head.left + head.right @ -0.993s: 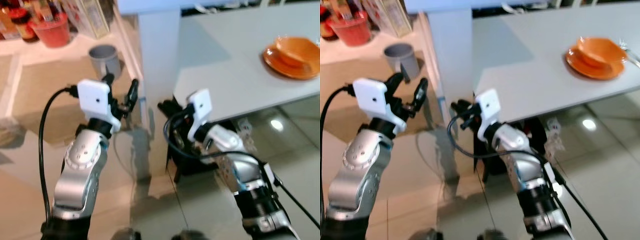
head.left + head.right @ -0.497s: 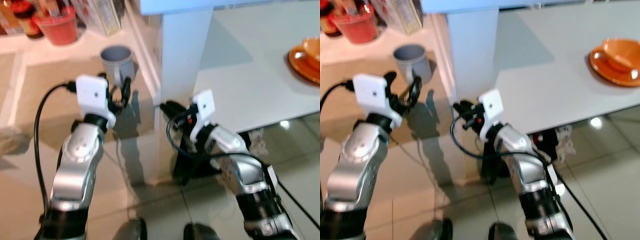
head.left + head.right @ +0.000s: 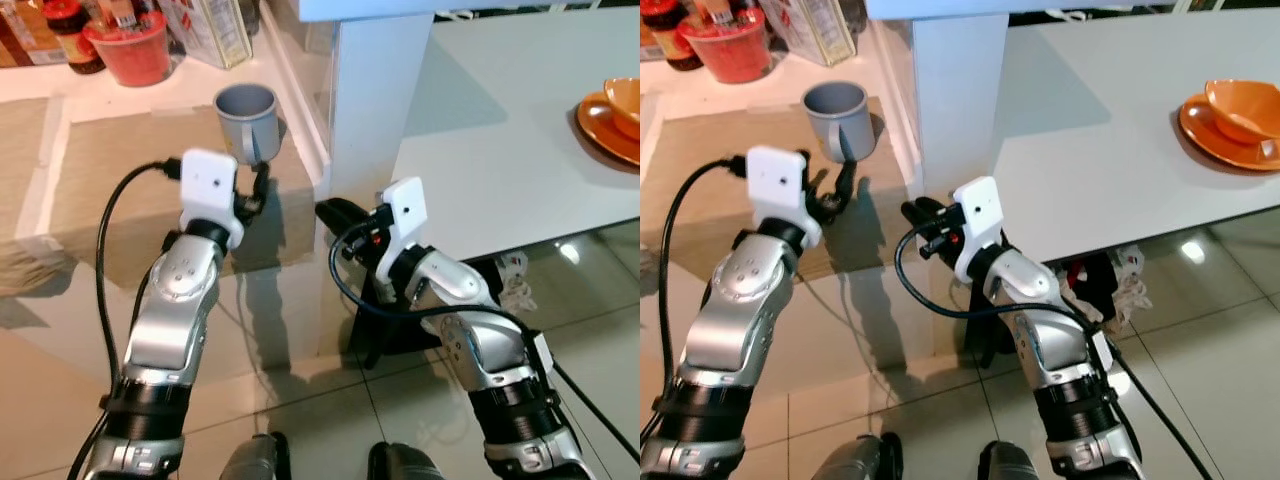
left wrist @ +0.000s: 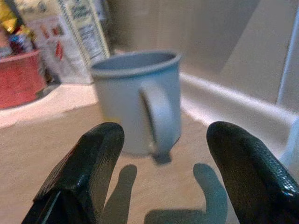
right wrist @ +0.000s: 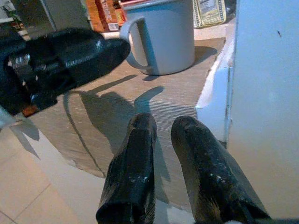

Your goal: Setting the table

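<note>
The grey mug's round base should stay free to stand on the white table, so my left gripper should next grab the grey mug by its handle.
A grey mug stands upright on a low tan ledge, its handle turned toward me. My left gripper is open just short of the mug. In the left wrist view its two black fingers stand wide apart, with the mug handle ahead of the gap and untouched. My right gripper is shut and empty, low beside the white pillar; its wrist view faces the mug. An orange bowl on an orange plate sits on the white table at the far right.
A red tub with bottles and some cartons stand on the ledge behind the mug. The pillar rises between the ledge and the table. A dark object lies under the table edge. Glossy tiled floor lies below.
The camera has shifted. My left gripper has reached forward and now sits close to the mug's handle. The right gripper stays low by the pillar.
</note>
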Tool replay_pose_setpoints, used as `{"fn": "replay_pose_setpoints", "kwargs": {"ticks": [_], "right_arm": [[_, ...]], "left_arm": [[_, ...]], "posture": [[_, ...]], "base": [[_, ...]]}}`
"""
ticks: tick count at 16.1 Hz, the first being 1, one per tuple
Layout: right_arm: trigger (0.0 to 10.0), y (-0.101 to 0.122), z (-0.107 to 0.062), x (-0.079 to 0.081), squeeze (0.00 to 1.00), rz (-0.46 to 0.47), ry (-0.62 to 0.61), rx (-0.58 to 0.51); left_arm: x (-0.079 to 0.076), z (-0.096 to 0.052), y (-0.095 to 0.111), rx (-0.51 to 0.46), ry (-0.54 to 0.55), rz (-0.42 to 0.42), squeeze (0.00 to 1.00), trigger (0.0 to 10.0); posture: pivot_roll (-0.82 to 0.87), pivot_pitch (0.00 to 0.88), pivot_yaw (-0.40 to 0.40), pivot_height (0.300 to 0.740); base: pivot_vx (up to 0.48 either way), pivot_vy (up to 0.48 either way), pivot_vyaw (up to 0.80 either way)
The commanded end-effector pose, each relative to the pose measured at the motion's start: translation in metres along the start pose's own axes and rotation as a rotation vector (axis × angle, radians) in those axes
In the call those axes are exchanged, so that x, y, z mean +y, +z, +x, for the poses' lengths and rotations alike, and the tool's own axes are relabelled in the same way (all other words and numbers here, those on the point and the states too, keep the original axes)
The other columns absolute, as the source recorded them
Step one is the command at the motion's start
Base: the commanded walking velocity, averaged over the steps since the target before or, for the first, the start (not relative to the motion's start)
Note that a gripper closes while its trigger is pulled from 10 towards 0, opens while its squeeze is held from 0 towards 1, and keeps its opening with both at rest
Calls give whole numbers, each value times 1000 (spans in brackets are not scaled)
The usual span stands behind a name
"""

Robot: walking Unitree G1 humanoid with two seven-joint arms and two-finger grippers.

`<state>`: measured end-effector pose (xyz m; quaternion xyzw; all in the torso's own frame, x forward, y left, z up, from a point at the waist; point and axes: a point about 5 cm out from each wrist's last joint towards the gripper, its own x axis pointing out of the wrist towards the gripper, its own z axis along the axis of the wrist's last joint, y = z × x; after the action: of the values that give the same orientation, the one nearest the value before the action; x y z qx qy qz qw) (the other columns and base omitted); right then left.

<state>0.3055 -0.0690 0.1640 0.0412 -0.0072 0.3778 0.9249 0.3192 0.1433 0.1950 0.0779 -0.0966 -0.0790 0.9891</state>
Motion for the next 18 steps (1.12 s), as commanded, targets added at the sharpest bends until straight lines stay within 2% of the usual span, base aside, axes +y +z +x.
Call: {"fn": "replay_pose_setpoints", "kwargs": {"ticks": [1,5,6,7,8,14,18], "right_arm": [[10000,2,-4,-2,0,5,-20,-6],[10000,3,-5,-3,0,7,-30,-4],[10000,4,-5,-4,0,5,-35,-6],[10000,6,-4,-5,0,5,-39,-8],[10000,7,-5,-6,0,3,-44,-9],[10000,7,-3,-8,0,3,-62,-7],[10000,9,-1,-10,0,0,-79,-9]], "left_arm": [[-5,9,4,-19,-22,12,0,10000],[-1,26,7,-20,34,29,0,10000],[3,29,7,-11,68,33,0,9059],[7,32,8,-14,91,16,0,1294],[9,34,9,-12,107,21,0,0],[16,36,7,8,156,8,0,0],[9,38,2,33,110,1,0,0]], "posture": [[-94,174,10,740],[-101,171,11,740],[-104,172,12,740],[-105,170,12,740],[-107,170,13,740],[-105,159,13,740],[-109,157,15,740]], "base": [[0,0,0],[0,0,0],[0,0,0],[0,0,0],[0,0,0],[0,0,0],[0,0,0]]}}
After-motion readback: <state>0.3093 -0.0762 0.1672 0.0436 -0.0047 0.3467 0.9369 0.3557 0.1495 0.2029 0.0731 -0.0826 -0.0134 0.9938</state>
